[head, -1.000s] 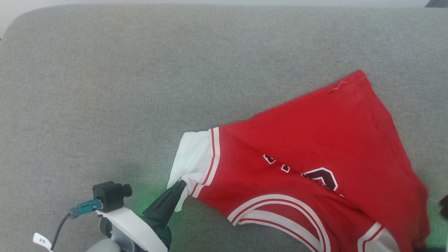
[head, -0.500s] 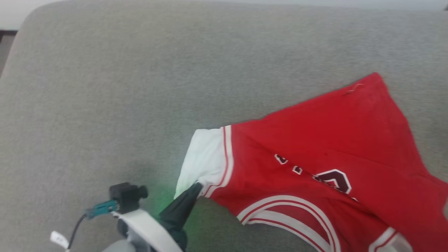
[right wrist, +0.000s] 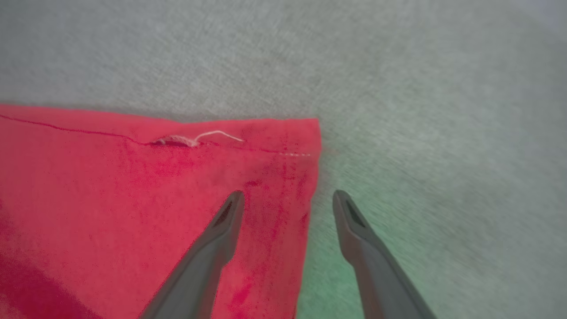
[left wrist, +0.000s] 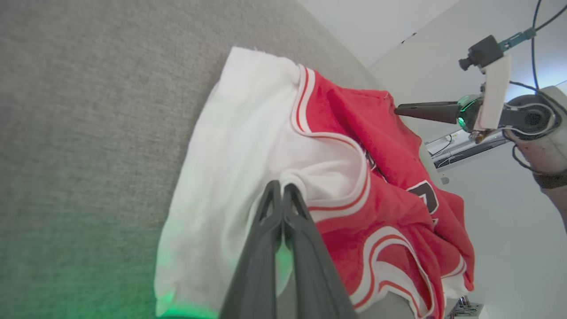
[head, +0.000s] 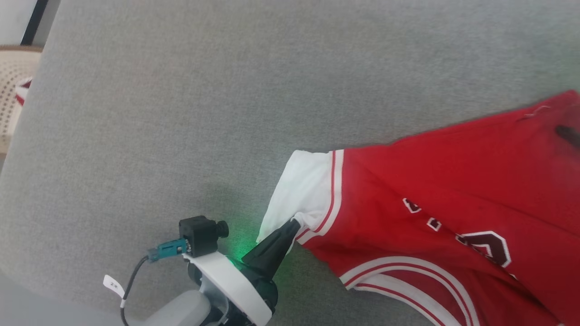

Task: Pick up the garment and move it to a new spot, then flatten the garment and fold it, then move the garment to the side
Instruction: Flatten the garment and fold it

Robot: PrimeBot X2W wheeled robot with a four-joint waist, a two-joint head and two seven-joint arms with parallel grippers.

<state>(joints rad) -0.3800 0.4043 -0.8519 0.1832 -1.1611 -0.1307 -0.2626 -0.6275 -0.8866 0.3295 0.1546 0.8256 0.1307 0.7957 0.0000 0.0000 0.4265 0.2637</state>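
Note:
The red jersey is to be folded lengthwise, so the robot's right gripper next needs to take hold of its bottom hem (right wrist: 309, 204) beside the jersey's corner.
The red jersey garment (head: 453, 181) lies spread on the grey cushion, its black white-outlined lettering partly creased. My left gripper (head: 292, 223) is shut on the lower edge of the white sleeve (head: 308, 190), and the pinch is plain in the left wrist view (left wrist: 281, 188). My right gripper (right wrist: 287, 197) is open above the far hem corner (right wrist: 305, 128), one finger over red fabric and the other over the cushion. In the head view it is a dark blur (head: 568, 135) at the right edge; the left wrist view has it (left wrist: 397, 110) at the hem.
The grey cushioned surface (head: 181, 113) stretches wide to the left and far side of the garment. Off its left edge stands a cream woven object (head: 10, 90) holding something red. A white wall and pale equipment (left wrist: 465, 141) lie beyond the right arm.
The head camera has turned, sliding the whole picture rightward. My left gripper keeps its hold on the sleeve. The right gripper, earlier at the lower right edge, is now over the far hem corner.

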